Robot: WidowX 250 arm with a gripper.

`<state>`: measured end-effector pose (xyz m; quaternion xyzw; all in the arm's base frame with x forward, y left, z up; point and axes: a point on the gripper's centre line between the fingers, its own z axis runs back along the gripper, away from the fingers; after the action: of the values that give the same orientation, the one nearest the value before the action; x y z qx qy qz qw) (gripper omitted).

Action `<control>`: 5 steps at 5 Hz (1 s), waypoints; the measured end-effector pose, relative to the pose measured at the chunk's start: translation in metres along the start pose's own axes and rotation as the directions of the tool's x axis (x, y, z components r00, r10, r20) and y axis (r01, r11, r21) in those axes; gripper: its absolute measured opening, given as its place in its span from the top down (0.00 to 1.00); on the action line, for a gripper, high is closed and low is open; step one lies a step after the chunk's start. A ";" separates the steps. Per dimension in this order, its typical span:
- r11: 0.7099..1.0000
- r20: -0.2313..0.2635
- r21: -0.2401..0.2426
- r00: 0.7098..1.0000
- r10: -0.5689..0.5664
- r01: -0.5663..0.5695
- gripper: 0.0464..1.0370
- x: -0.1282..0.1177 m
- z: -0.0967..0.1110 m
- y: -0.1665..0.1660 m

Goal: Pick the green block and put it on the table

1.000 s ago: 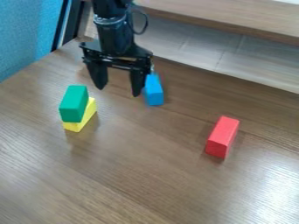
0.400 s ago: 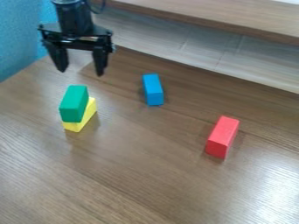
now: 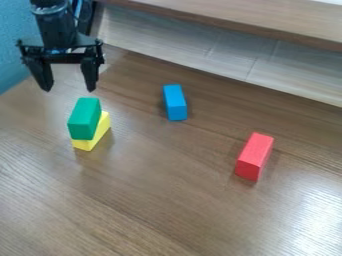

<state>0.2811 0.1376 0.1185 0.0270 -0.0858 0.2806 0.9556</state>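
I should grab the green block (image 3: 85, 119) by its opposite sides to move it off the yellow block onto the table.
The gripper (image 3: 69, 89) hangs at the upper left of the camera view, its two fingers spread wide apart with nothing between them. Just below it in the view, a green block (image 3: 85, 119) rests on top of a yellow block (image 3: 93, 139), which sits on the brown wooden table (image 3: 160, 175). The right finger stands close above the far end of the green block in the view; whether they touch, I cannot tell.
A blue block (image 3: 175, 102) lies on the table right of the stack. Farther right and nearer lies a red block (image 3: 254, 156). A raised wooden ledge (image 3: 227, 25) runs along the back, and a blue surface (image 3: 12, 50) stands at the upper left.
The gripper has moved left across the view, away from beside the blue block to above the stack, and dipped slightly since the middle frame. The blocks have stayed in place.
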 end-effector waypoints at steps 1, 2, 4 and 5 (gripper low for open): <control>0.999 -0.014 -0.021 0.999 0.029 -0.030 0.04 -0.005 -0.009 0.001; 0.999 -0.019 -0.019 0.999 0.045 -0.046 0.04 -0.009 -0.016 0.000; 0.999 -0.034 -0.007 0.999 0.041 -0.041 0.04 -0.015 -0.028 -0.009; 0.999 -0.041 0.008 0.998 0.042 -0.041 0.04 -0.016 -0.036 -0.008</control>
<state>0.2776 0.1256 0.0805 0.0228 -0.0656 0.3013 0.9510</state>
